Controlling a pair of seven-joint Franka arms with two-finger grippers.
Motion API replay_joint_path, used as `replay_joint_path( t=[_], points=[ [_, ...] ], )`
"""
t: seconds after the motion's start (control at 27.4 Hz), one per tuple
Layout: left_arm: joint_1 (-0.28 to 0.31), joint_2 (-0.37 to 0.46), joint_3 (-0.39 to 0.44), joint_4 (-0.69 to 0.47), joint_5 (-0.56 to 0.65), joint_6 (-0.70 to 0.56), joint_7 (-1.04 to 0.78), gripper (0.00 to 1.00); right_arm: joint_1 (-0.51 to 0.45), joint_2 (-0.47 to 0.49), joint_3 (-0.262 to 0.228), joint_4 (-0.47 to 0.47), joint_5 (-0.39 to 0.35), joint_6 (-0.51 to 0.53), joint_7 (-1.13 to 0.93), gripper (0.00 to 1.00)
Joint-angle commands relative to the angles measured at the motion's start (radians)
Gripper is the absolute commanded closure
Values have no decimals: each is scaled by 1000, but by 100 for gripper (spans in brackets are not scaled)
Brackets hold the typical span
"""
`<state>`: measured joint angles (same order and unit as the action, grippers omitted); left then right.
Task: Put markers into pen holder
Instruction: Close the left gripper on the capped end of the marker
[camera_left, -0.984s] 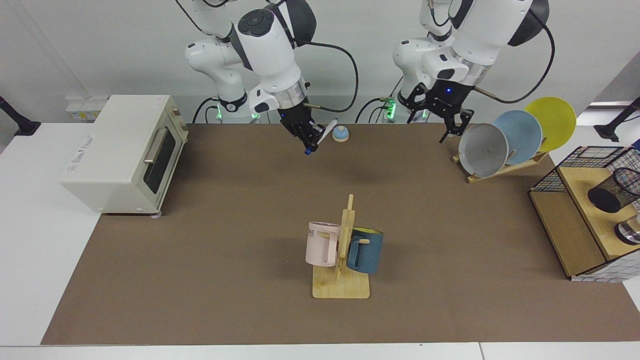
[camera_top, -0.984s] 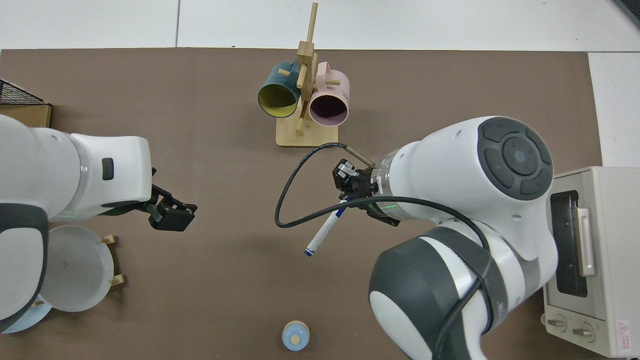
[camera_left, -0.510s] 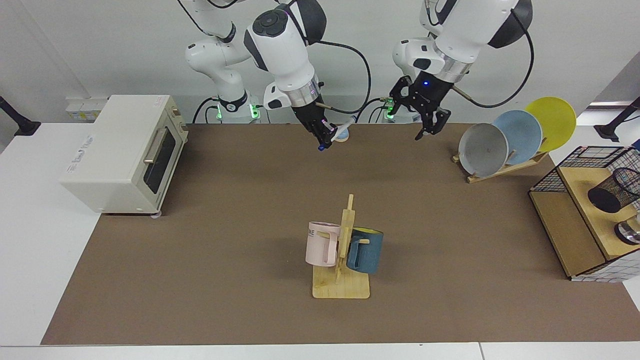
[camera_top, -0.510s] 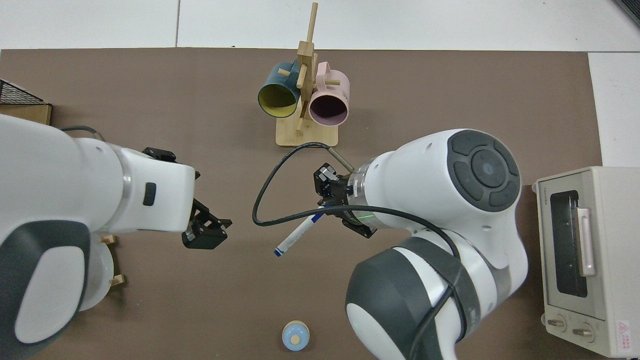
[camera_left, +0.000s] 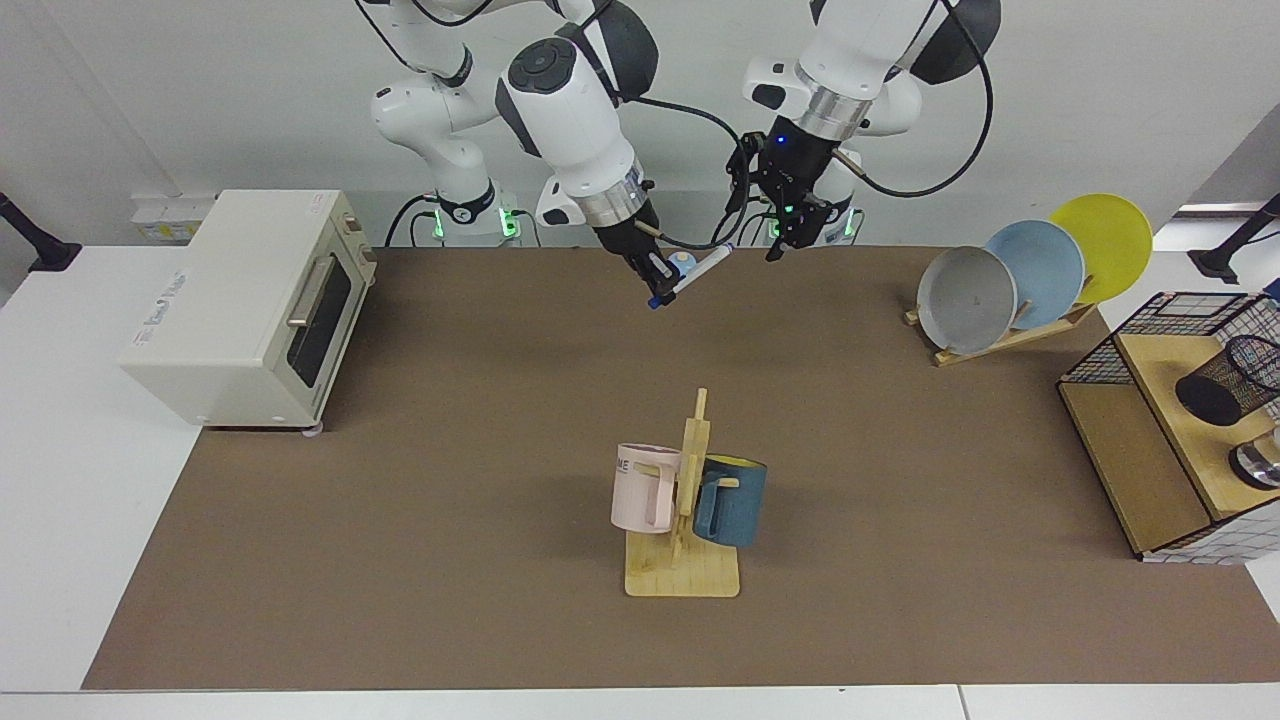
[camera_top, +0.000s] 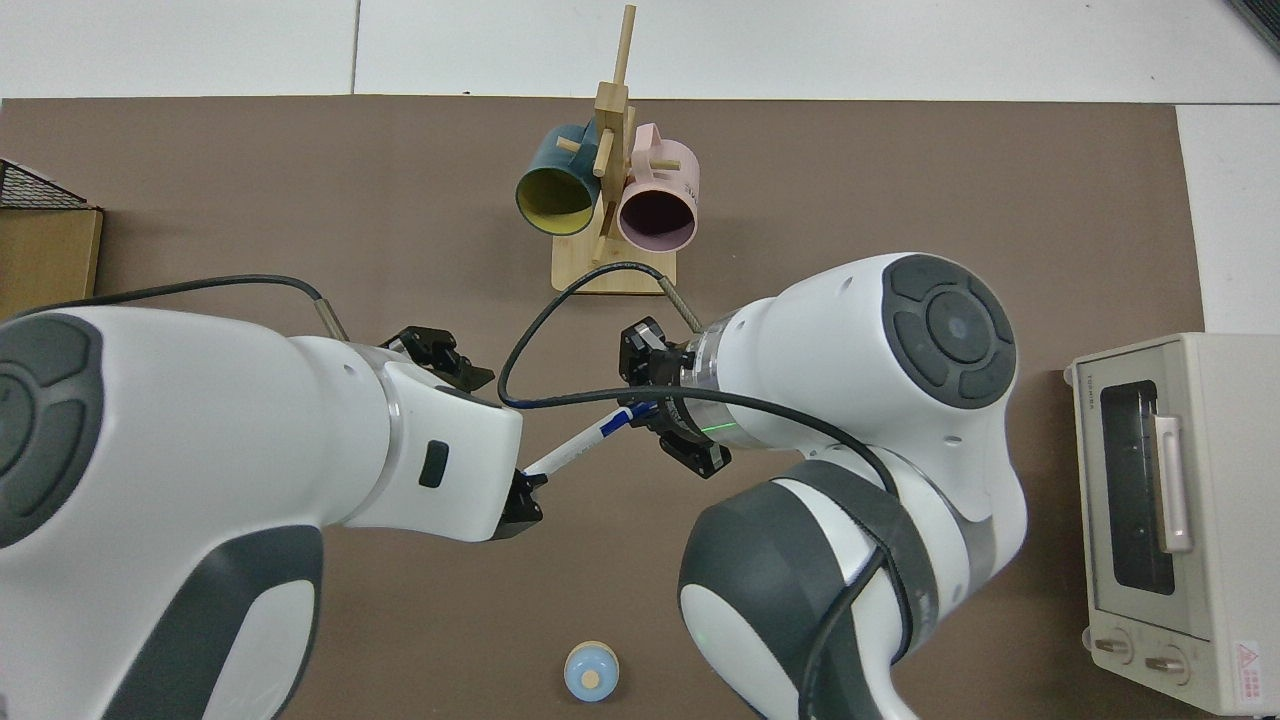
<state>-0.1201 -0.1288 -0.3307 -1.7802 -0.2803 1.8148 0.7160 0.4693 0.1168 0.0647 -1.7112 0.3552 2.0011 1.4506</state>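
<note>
The marker should go into the pen holder (camera_left: 1225, 380) with its blue-tipped end, so my left gripper should next grab the marker by its white end (camera_left: 722, 253).
My right gripper (camera_left: 657, 283) is shut on the lower, blue-tipped end of the white marker (camera_left: 700, 268), held in the air over the back of the brown mat. The marker slants up toward my left gripper (camera_left: 757, 232), which is open with its fingers at the marker's free end. From above, the marker (camera_top: 575, 455) runs from the right gripper (camera_top: 650, 408) to under the left arm, which hides its far tip. The pen holder (camera_left: 1225, 380), a black mesh cup, sits tilted on a wooden shelf at the far right of the facing view. It is out of the top view.
A toaster oven (camera_left: 250, 300) stands on one side of the mat. A wooden mug rack (camera_left: 685, 575) with two mugs is mid-mat. A plate rack (camera_left: 1010, 335) and a wire basket (camera_left: 1150, 330) are on the other side. A small blue bell (camera_top: 590, 672) lies near the arms' bases.
The left arm swung across from the plate rack to the marker's free end. The right arm carried the marker only a little way toward it, turning the marker.
</note>
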Motion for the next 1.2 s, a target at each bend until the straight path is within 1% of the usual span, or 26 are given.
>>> replay_joint_path(
  t=[0.0,0.15,0.26,0.33,0.36,0.44,0.51,0.62,0.69,0.77,0.84,0.91,1.02,1.17],
  points=[
    [-38,-35,13,-82,-11,69,22,3,5,-3,0,-7,42,22,31,100],
    [-56,-34,12,-117,-10,107,23,4,3,-3,0,-7,41,22,31,100],
    [-59,-34,10,-128,-10,110,23,12,3,-3,0,-7,41,22,31,100],
    [-69,-34,10,-133,-10,109,22,21,5,-3,0,-7,41,22,31,100],
    [-70,-34,10,-133,-10,109,19,23,5,-3,0,-7,41,22,31,100],
    [-72,-32,10,-140,-10,109,19,25,3,-3,0,-7,41,21,31,100],
    [-72,-32,10,-143,-10,110,17,29,5,-3,0,-7,41,19,31,100],
    [-72,-32,9,-145,-8,110,11,39,3,-3,0,-7,41,18,31,100],
    [-72,-31,9,-145,-3,110,11,41,3,-3,0,-7,41,18,31,100],
    [-72,-29,9,-145,-2,110,11,46,5,-5,0,-8,41,18,30,100],
    [-72,-28,9,-145,3,110,11,48,5,-5,0,-8,41,16,30,100],
    [-72,-26,9,-146,4,110,10,52,5,-5,0,-8,41,16,30,100],
    [-72,-25,9,-146,6,107,10,54,3,-5,0,-8,41,16,30,100],
    [-72,-25,9,-148,7,107,10,71,5,-5,0,-8,41,16,28,100]
  ],
)
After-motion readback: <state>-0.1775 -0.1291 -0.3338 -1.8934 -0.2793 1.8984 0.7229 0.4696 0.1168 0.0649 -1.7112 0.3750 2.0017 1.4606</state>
